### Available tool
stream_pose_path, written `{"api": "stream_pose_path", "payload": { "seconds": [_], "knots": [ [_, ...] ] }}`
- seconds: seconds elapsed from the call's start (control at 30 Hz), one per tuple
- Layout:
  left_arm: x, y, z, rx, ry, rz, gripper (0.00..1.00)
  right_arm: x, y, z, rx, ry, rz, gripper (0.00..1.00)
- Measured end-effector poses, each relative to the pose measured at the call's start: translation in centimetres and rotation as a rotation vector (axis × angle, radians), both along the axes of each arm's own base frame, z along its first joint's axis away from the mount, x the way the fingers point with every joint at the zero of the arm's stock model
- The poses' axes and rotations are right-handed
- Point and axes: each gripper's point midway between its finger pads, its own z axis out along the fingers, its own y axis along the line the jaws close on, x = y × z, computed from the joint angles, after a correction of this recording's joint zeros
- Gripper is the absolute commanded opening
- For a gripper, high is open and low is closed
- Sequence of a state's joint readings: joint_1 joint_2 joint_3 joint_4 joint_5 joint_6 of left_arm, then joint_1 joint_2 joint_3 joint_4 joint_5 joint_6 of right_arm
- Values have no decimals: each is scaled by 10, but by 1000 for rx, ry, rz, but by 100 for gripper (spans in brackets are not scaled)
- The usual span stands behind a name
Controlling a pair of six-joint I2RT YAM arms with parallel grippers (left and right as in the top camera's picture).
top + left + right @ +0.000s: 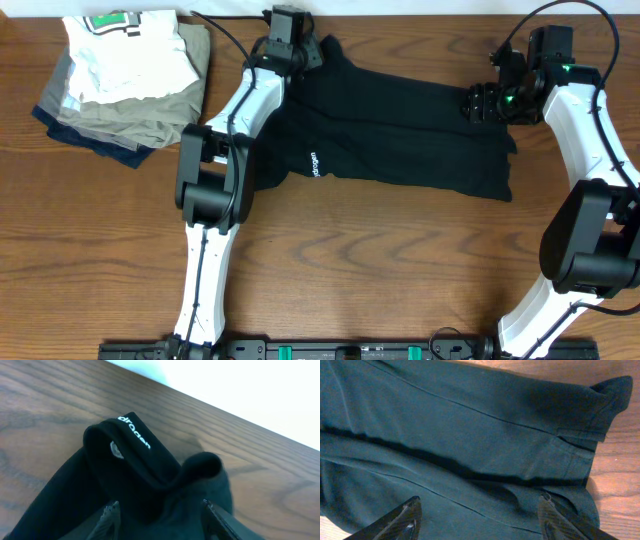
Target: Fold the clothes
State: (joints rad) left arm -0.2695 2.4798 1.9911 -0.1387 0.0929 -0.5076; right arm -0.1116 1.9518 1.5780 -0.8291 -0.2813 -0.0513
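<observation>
Next, my left gripper grabs the bunched waistband (135, 445) there to fold the black pants' far edge over.
The clothes (400, 140) are black pants lying spread across the back of the table, with a small white logo near the left end. My left gripper (303, 52) sits at the garment's far left end. In the left wrist view its fingers (112, 512) stand apart over a bunched waistband (135, 445) with white lettering, and the gripper (162, 510) is open. My right gripper (483, 102) hovers over the garment's right end. In the right wrist view this gripper (480, 510) is open above flat black cloth (470, 425), near a leg hem (600, 405).
A stack of folded white, khaki and navy garments (125, 80) lies at the back left. Bare wooden table (380, 270) shows in front of the pants. Black cables run along the back edge near both arms.
</observation>
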Motion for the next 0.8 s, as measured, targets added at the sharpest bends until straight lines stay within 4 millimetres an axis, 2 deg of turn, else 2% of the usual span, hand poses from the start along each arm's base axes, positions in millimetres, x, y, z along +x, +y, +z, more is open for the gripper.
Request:
{"api": "stream_pose_path", "payload": {
  "seconds": [0.17,0.37,0.8],
  "knots": [
    [4,-1,-12,76,-34,-70,59,0,0,0,0,0,0,72],
    [6,-1,-12,240,-96,-213,68,0,0,0,0,0,0,73],
    [-5,-4,-27,538,-150,-544,68,0,0,0,0,-1,0,73]
  ]
}}
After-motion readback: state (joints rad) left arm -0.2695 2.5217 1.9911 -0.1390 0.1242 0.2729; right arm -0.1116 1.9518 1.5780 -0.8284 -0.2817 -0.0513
